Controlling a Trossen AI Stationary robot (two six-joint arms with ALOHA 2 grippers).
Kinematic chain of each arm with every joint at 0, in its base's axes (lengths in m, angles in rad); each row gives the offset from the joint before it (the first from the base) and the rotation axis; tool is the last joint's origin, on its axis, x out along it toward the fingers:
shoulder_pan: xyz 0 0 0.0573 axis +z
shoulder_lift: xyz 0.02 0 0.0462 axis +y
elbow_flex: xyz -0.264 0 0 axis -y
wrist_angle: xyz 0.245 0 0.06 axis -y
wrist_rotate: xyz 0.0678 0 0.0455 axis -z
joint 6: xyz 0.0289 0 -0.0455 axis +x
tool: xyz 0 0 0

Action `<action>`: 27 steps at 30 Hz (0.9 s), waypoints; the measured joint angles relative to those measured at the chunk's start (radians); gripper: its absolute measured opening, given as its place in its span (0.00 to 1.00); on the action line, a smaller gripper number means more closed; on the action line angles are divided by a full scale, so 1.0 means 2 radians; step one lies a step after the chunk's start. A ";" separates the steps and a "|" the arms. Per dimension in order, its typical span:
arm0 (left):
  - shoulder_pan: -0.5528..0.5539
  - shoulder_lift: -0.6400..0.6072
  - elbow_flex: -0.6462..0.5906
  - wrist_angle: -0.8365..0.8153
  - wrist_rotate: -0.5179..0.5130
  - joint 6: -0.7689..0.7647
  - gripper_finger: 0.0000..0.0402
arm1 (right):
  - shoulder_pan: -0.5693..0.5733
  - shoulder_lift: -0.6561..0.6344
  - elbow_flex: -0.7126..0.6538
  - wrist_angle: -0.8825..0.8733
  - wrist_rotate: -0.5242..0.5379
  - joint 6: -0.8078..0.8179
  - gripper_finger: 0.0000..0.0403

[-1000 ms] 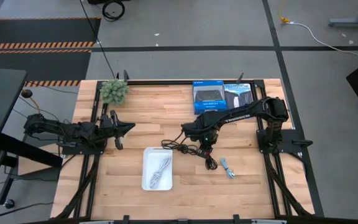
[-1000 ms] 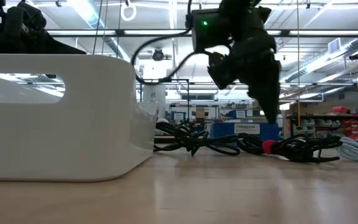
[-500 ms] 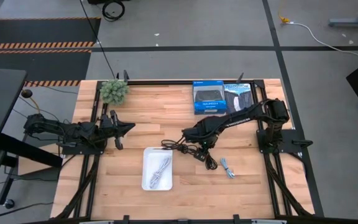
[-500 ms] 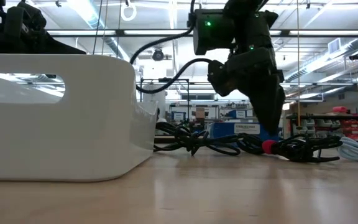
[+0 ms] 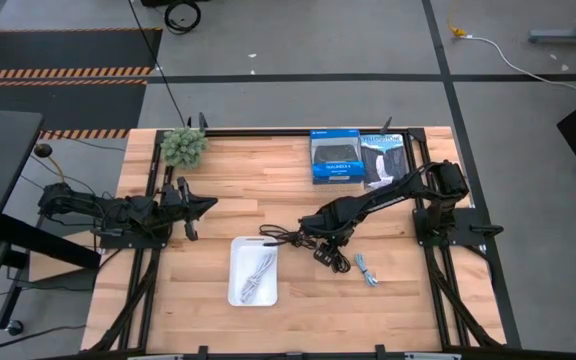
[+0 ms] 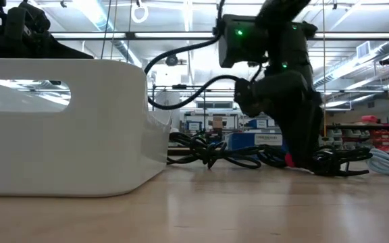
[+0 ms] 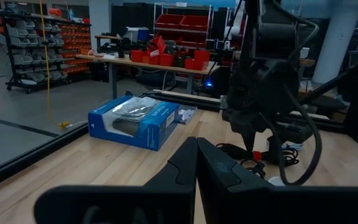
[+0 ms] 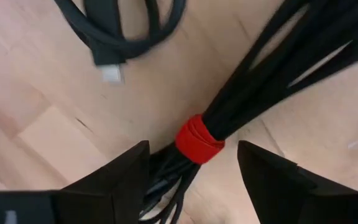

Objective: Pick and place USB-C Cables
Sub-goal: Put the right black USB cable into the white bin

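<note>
My right gripper's fingers are beside the black cable's red band (image 8: 199, 140), level on either side. Closing now would hold the cable.
The black cable with the red band (image 8: 199, 140) lies on the table, its bundle (image 5: 332, 258) right of the white tray (image 5: 236, 290). My right gripper (image 8: 192, 145) is open and low over it, one finger on each side of the red band (image 6: 290, 160); I cannot tell whether they touch it. A plain black cable (image 5: 280, 236) lies loose beside it, with a plug end (image 8: 109, 73) showing. The white cable (image 5: 257, 274) rests inside the tray. The pale blue-grey cable (image 5: 366, 268) lies further right on the wood. My left gripper (image 5: 204, 205) waits shut at the table's left side.
A blue box (image 5: 334, 155) and a black box (image 5: 383, 156) stand at the far edge, and a small green plant (image 5: 183, 147) sits in the far left corner. The tray's tall wall (image 6: 59, 128) fills the left of the low view. Bare wood lies near the front edge.
My right gripper has come down toward the table and shifted slightly toward the near edge, ending low over the red-banded cable. The arm has bent down more steeply. The cables have stayed where they were.
</note>
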 joint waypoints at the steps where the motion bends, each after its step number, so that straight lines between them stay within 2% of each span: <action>1: 0.000 0.000 0.000 0.000 0.000 0.000 0.03 | 0.002 0.000 -0.004 0.005 0.001 0.002 0.62; 7: 0.000 0.000 0.000 0.000 0.000 0.000 0.03 | 0.005 -0.001 -0.008 0.007 0.011 0.002 0.55; 20: 0.000 0.000 0.000 0.000 0.000 0.000 0.03 | 0.004 -0.001 -0.006 0.010 0.017 -0.015 0.16; 27: 0.000 0.000 0.000 0.000 0.000 0.000 0.03 | -0.003 -0.010 -0.006 0.008 0.023 -0.017 0.15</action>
